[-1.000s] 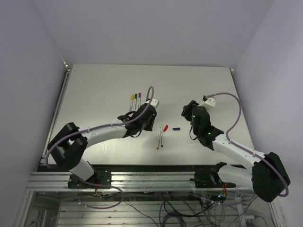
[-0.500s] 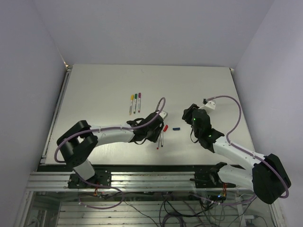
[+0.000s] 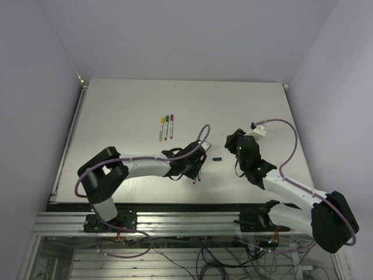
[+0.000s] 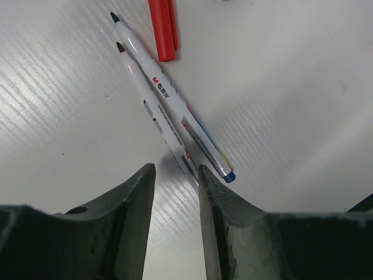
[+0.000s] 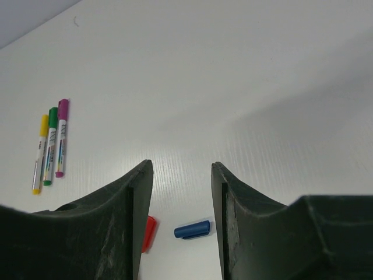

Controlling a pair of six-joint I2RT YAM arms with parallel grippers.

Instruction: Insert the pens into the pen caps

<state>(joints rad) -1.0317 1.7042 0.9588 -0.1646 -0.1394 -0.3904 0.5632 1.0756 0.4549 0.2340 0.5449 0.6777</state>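
Next, my left gripper grips the red-tipped pen by its body, behind the pen's tip [image 4: 165,129], leaving the tip free to insert into the red cap [image 4: 163,29].
Two uncapped pens lie side by side in the left wrist view: a blue-tipped pen [image 4: 175,99] and a red-tipped pen [image 4: 152,105], whose near end runs in under my right finger. A red cap [image 4: 163,29] lies just beyond their tips. My left gripper [image 4: 175,175] hovers open low over the pens, holding nothing. In the top view it [image 3: 196,168] covers most of them. A blue cap [image 5: 192,229] and the red cap [image 5: 148,232] lie below my open right gripper [image 5: 182,169], which is empty. The blue cap [image 3: 218,158] sits between the two grippers.
Three capped pens, yellow [image 5: 39,153], green [image 5: 51,146] and purple [image 5: 60,137], lie in a row farther back on the left [image 3: 166,127]. The white table [image 3: 116,111] ends in a wall behind and an aluminium rail at the near edge.
My left arm has moved to the front and right, to over the two loose pens, now partly hiding the red cap from above. The right gripper dipped slightly and narrowed a little.
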